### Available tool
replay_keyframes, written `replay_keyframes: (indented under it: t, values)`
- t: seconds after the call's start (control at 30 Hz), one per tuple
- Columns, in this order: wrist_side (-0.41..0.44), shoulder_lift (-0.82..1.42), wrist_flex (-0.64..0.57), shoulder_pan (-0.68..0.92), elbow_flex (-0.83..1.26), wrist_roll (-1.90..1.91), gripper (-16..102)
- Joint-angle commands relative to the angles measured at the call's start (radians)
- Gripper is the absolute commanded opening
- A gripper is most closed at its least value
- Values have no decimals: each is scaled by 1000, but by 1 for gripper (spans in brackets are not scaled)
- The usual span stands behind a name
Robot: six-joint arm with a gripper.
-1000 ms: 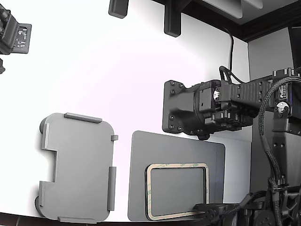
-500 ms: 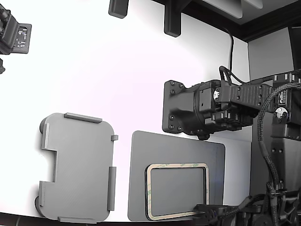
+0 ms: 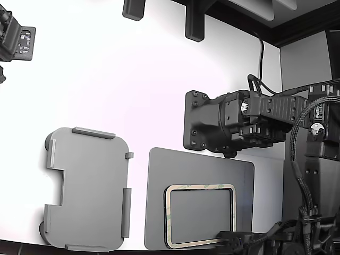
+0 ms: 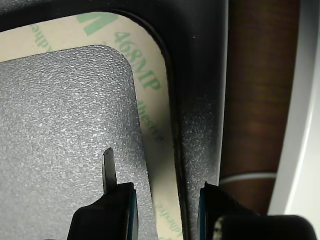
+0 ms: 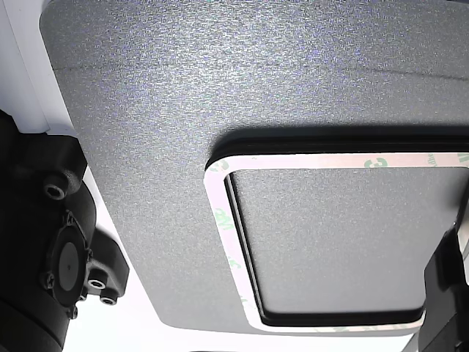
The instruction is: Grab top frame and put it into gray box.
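Observation:
The top frame needs to go into the gray box (image 3: 87, 186), so the gripper should grip it next by its long side (image 3: 233, 210).
The top frame (image 3: 201, 186) is a thin beige rectangle with green lettering, lying flat on a dark gray mat (image 3: 202, 164) at the exterior view's lower right. In the wrist view my gripper (image 4: 166, 212) is open and low over the frame (image 4: 150, 100), one finger (image 4: 110, 210) inside the opening, the other (image 4: 220, 210) outside, with the strip between them untouched. From outside, the gripper (image 3: 229, 235) shows as a black shape at the frame's near right corner. The gray box (image 3: 87, 186), a light gray tray with raised tabs, lies at the lower left, holding nothing.
My arm's own black base (image 3: 212, 127), with a flat plate, stands by the mat's far edge. Cables and a dark column (image 3: 313, 175) fill the exterior view's right side. The other view shows the frame (image 5: 220, 213) on the mat (image 5: 220, 88), with a black housing (image 5: 58, 242) beside it.
The cables at the exterior view's right edge have shifted slightly. The frame, the mat and the gray box have not moved.

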Motion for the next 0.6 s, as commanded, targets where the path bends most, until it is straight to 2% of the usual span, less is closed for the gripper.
replay_keyframes:
  t: [0.0,0.23,0.57]
  values:
    - [3,18,-5,-9,-21,2,48]
    - [9,28,-11,-8,-5,0,40]
    - [12,34,-25,-6,3,-5,39]
